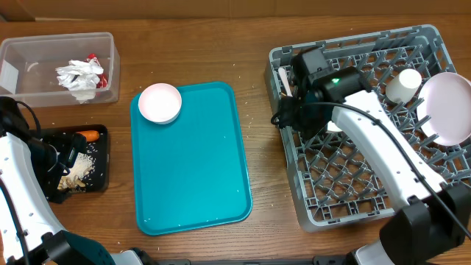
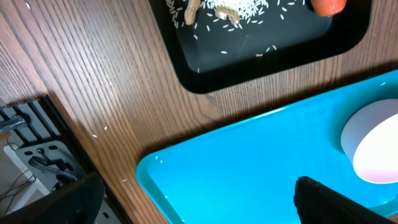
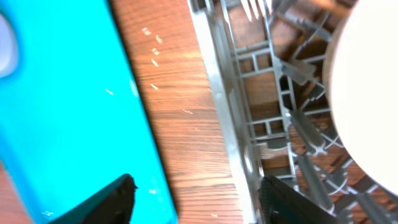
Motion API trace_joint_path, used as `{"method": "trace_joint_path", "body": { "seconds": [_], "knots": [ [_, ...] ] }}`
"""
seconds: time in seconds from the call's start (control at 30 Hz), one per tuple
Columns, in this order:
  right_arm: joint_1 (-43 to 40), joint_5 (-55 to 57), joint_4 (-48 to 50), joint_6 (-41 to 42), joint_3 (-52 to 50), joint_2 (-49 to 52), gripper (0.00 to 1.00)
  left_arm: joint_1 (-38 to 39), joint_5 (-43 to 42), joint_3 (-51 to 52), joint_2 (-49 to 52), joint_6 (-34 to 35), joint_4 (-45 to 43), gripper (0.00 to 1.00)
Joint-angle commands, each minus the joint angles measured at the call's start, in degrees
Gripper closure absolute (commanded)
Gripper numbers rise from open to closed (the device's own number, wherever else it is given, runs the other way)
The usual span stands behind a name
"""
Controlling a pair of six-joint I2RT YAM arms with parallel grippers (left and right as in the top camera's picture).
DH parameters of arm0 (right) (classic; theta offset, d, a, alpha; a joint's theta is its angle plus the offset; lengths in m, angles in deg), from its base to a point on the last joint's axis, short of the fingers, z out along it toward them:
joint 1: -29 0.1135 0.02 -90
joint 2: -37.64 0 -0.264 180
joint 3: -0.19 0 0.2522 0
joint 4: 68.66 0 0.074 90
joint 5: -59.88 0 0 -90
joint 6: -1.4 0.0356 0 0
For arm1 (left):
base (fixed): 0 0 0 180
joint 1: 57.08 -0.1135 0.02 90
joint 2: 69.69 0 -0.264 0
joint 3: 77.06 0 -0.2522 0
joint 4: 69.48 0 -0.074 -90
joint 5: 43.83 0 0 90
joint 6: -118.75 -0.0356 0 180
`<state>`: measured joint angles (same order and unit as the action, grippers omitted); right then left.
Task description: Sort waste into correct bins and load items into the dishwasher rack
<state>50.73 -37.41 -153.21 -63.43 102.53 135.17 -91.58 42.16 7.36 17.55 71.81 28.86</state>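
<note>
My right gripper grabs the white round dish by its rim on the side facing the teal tray [image 1: 195,169] next, to turn the dish upside down on the rack's wires.
A pale pink bowl [image 1: 160,102] sits on the far left corner of the teal tray [image 1: 195,169]; it also shows in the left wrist view [image 2: 373,146]. The clear tub [image 1: 29,73] holds crumpled napkins [image 1: 79,76] and a red wrapper [image 1: 94,62]. The black tray [image 1: 103,158] holds a carrot piece [image 1: 90,135] and grains [image 1: 81,168]. The grey rack [image 1: 346,199] holds a cup [image 1: 403,85], a plate [image 1: 449,107] and a fork [image 1: 283,81]. My left gripper [image 1: 70,151] [image 2: 199,205] is open and empty over the black tray. My right gripper [image 1: 283,112] [image 3: 199,199] is open and empty over the rack's left rim.
In the right wrist view a white round dish [image 3: 367,81] stands among the rack's pegs, and fork tines [image 3: 255,6] show at the top. Loose grains lie scattered on the wood between the teal tray and the rack [image 3: 155,59]. The wooden stick is partly in view at the top of the right wrist view.
</note>
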Motion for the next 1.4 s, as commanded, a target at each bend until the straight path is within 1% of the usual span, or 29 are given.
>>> {"method": "trace_joint_path", "body": {
  "seconds": [0.0, 0.03, 0.07, 0.1, 0.2, 0.27, 0.37, 0.43, 0.67, 0.73, 0.9, 1.07, 1.23, 1.37],
  "knots": [
    [-0.17, 2.80, -2.71, -0.07, 4.87, -1.81, 0.15, 0.02, 0.13, 0.13, 0.09, -0.85, -0.02, 0.00],
    [-0.24, 4.31, -3.34, -0.04, 5.27, -1.81, 0.14, 0.02, 0.13, 0.13, 0.09, -0.87, 0.00, 0.00],
    [-0.37, 6.10, -3.91, -0.02, 5.35, -1.81, 0.10, 0.02, 0.13, 0.13, 0.09, -0.85, -0.02, 0.00],
    [-0.61, 8.48, -4.57, 0.17, 5.35, -1.81, 0.02, 0.02, 0.13, 0.13, 0.09, -0.85, -0.02, 0.00],
    [-1.84, 14.29, -6.54, 0.13, 5.35, -1.64, 0.01, 0.02, 0.13, 0.13, 0.09, -0.85, 0.00, 0.00],
    [-3.02, 15.19, -6.62, -0.57, 5.35, -1.57, 0.02, 0.02, 0.13, 0.13, 0.09, -0.85, 0.00, 0.00],
    [-4.42, 14.73, -5.90, -3.43, 5.33, -1.29, 0.06, 0.02, 0.13, 0.13, 0.09, -0.87, 0.00, 0.00],
    [-4.87, 14.05, -5.40, -4.46, 5.22, -0.87, 0.11, 0.02, 0.13, 0.13, 0.09, -0.87, 0.00, 0.00],
    [-4.94, 13.22, -4.02, -4.17, 5.14, 2.47, 0.37, 0.02, 0.13, 0.13, 0.09, -0.85, 0.00, 0.00],
    [-4.94, 13.22, -4.09, -4.17, 5.14, 3.45, 0.43, 0.02, 0.13, 0.13, 0.09, -0.85, 0.00, 0.00],
    [-4.94, 13.22, -4.13, -4.17, 5.14, 5.44, 0.45, 0.02, 0.13, 0.13, 0.09, -0.85, 0.00, 0.00],
    [-4.94, 13.20, -4.09, -4.17, 5.14, 5.68, 0.57, 0.02, 0.13, 0.13, 0.09, -0.85, 0.00, 0.00],
    [-4.94, 13.00, -4.00, -4.17, 4.07, 5.70, 0.57, 0.02, 0.13, 0.13, 0.09, -0.87, 0.00, 0.00],
    [-4.94, 13.00, -1.73, -4.15, 1.07, 5.73, 0.58, 0.02, 0.13, 0.13, 0.09, -0.85, 0.00, 0.00]
  ]
}}
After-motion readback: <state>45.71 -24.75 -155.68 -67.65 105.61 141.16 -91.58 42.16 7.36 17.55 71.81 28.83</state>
